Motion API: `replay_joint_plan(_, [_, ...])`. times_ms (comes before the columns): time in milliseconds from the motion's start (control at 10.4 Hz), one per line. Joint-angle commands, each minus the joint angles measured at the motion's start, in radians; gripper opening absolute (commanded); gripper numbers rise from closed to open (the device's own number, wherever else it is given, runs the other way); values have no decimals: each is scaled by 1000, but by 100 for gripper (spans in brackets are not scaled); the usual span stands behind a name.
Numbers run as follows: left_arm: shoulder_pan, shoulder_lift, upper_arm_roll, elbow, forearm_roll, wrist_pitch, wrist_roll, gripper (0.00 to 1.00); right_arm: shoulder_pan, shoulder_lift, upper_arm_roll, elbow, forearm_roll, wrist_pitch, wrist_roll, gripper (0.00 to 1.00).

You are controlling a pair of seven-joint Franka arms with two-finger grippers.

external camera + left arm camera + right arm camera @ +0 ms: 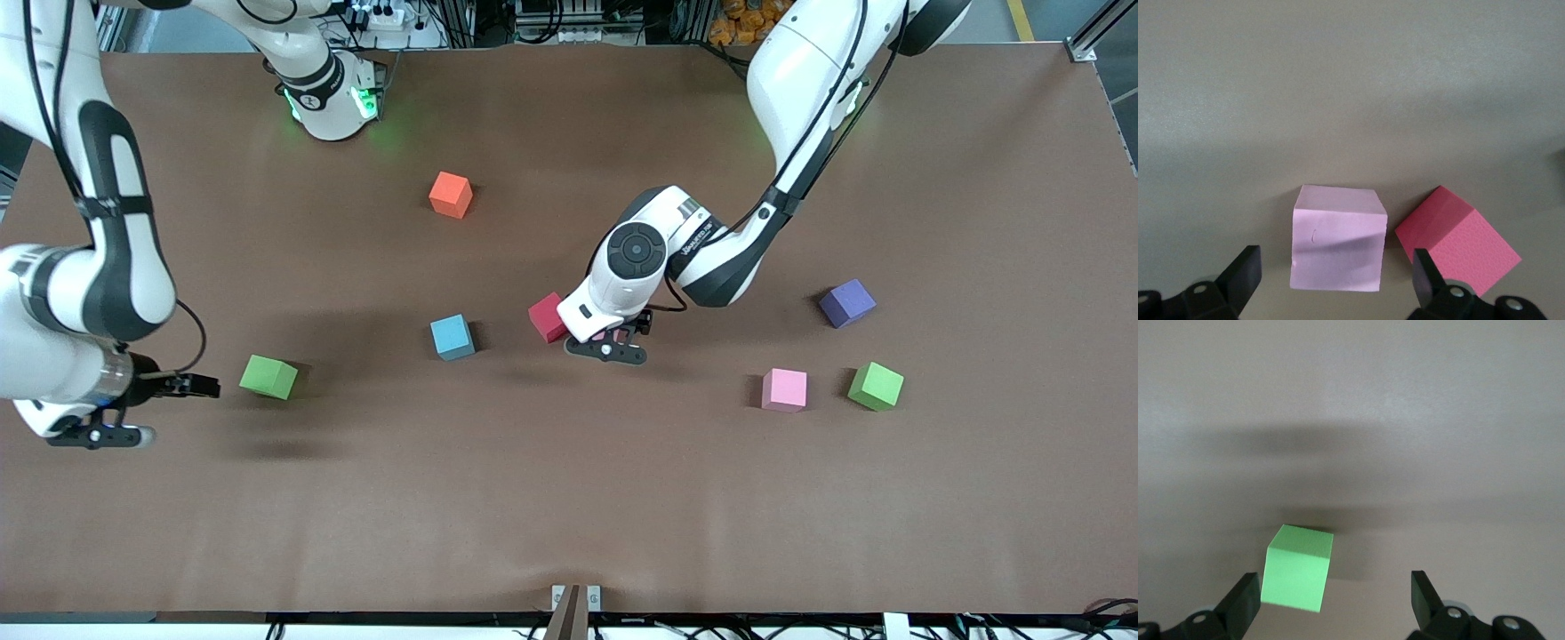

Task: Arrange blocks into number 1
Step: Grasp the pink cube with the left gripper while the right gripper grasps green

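The left gripper grabs the light pink block by its opposite sides on either side of the block's pen-marked side [1338, 251] next, to build the number 1.
My left gripper [606, 343] [1336, 277] hangs low and open around a light pink block [1338, 239] on the table, its fingers clear of the block's sides. A red block [547, 317] [1457, 239] lies just beside that pink one, turned at an angle. A second pink block [785, 389], a green block [876, 386] and a purple block [847, 302] lie toward the left arm's end. My right gripper [197, 385] [1336, 600] is open near another green block [268, 377] [1298, 568], which lies on the table well below its fingers and just ahead of them.
An orange cube [451, 195] lies farther from the front camera, near the middle. A light-blue cube [452, 337] sits beside the red block, toward the right arm's end. The brown table [569, 498] stretches bare toward the front camera.
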Motion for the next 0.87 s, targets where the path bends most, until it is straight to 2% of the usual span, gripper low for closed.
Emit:
replay_joint_plan(0, [-17,25,7,14,48,15,-33,100,3,68,10,14,0,43,26,100])
replay_joint_plan(193, [-18,39,7,15,57,16,-33,100,13,102,10,9,0,59,35,100])
replay_joint_plan(578, [-29,66,7,17,80,38,-33,100,46,102,14,-20,3,48,156,100])
replay_joint_plan(771, [-29,77,7,14,103,39,-33,45,44,102,14,-52,49,59,153,100])
